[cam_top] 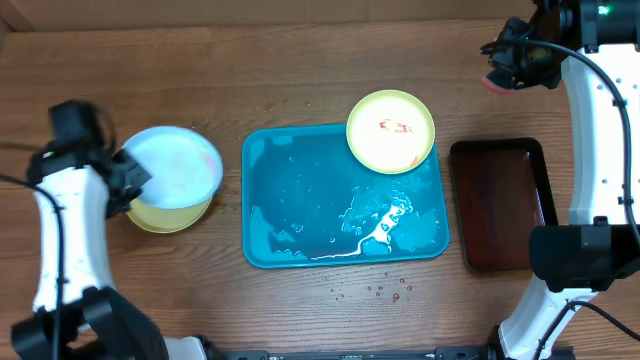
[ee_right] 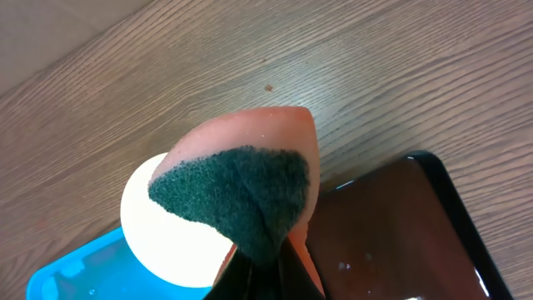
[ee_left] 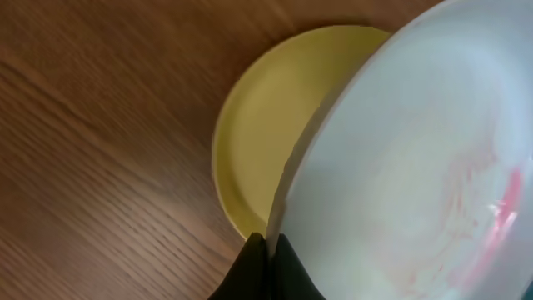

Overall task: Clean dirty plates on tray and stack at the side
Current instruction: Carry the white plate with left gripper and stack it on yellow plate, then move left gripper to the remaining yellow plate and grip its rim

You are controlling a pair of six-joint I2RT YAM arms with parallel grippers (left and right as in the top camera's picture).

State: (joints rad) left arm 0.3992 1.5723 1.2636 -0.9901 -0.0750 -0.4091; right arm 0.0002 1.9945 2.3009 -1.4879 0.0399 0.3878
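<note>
The white plate hangs tilted above the yellow plate on the table, off its middle, and would drop crooked. My left gripper should move it there before opening.
The turquoise tray point(cam_top: 300, 210) lies mid-table, wet with white foam. One pale yellow plate point(cam_top: 390, 130) with red smears sits on its far right corner; it shows overexposed in the right wrist view point(ee_right: 166, 233). My left gripper point(ee_left: 271, 246) is shut on the rim of the white plate point(cam_top: 175, 165), holding it tilted over a yellow plate point(cam_top: 165, 215) on the table left of the tray. The white plate point(ee_left: 416, 167) carries faint pink smears, and the yellow plate point(ee_left: 275, 125) lies under it. My right gripper point(ee_right: 266, 267) is shut on an orange sponge with a dark green pad point(ee_right: 250, 192), high at the far right point(cam_top: 500, 75).
A dark brown tray point(cam_top: 500, 205) lies right of the turquoise tray, also seen in the right wrist view point(ee_right: 391, 233). Small red drops point(cam_top: 385, 290) dot the wood in front of the turquoise tray.
</note>
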